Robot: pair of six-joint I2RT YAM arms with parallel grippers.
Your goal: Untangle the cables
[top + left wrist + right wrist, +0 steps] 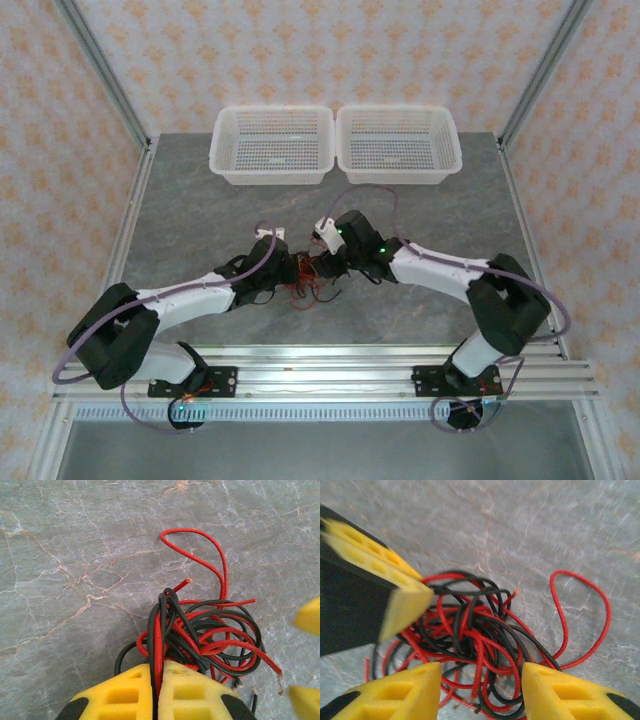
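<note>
The right gripper grabs the cables' clump across its side away from the left gripper next. That leaves parts of the cables free to untangle.
The cables (205,630) are thin red and black wires knotted in one clump on the grey marble table, with a long red loop (210,555) sticking out. My left gripper (161,672) is shut on a few red and black strands at the clump's edge. In the right wrist view the same cables (480,635) lie between the spread yellow fingers (555,690) of my right gripper (481,680), which is open over the clump. The left gripper's fingers (395,590) enter that view from the left. From above, both grippers meet at the tangle (312,283) in the middle of the table.
Two white perforated baskets (272,143) (398,141) stand side by side at the table's far edge. Thick purple-grey cables (545,290) run along both arms. An aluminium rail (320,370) crosses the near edge, and frame posts rise at the far corners.
</note>
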